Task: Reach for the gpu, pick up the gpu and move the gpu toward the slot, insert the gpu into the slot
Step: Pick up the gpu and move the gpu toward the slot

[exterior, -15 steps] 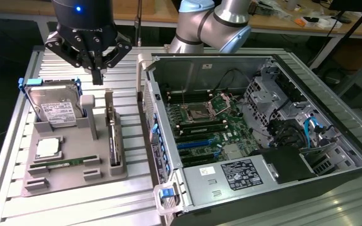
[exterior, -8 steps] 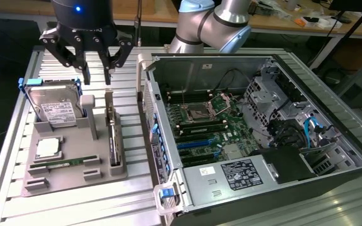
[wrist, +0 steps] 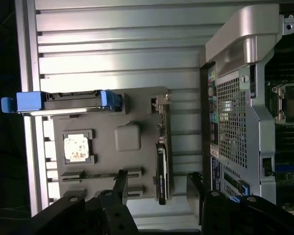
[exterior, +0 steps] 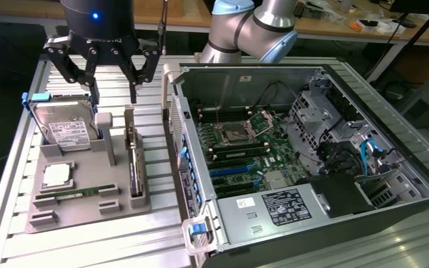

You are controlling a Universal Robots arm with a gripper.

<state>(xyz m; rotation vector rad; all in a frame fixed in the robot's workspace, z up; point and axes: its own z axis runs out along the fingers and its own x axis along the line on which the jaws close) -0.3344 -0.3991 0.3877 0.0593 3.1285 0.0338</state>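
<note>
The grey holder cups the GPU's lower edge and ends, so the robot's gripper next needs to grab the GPU by its upper edge to insert it into the slot.
The gpu stands on its long edge in the grey holder, its silvery bracket end toward the back. From the wrist view it is a thin dark strip. My gripper hangs open above the holder's back end, clear of the card, with its fingers spread wide. In the wrist view the gripper straddles the card's line, one dark finger on each side. Blue expansion slots lie on the motherboard inside the open computer case.
A silver hard drive in a blue-tabbed caddy leans at the holder's back on the exterior view's left. A processor chip and a slim green memory stick lie in front of it. The case's side wall rises just beside the card.
</note>
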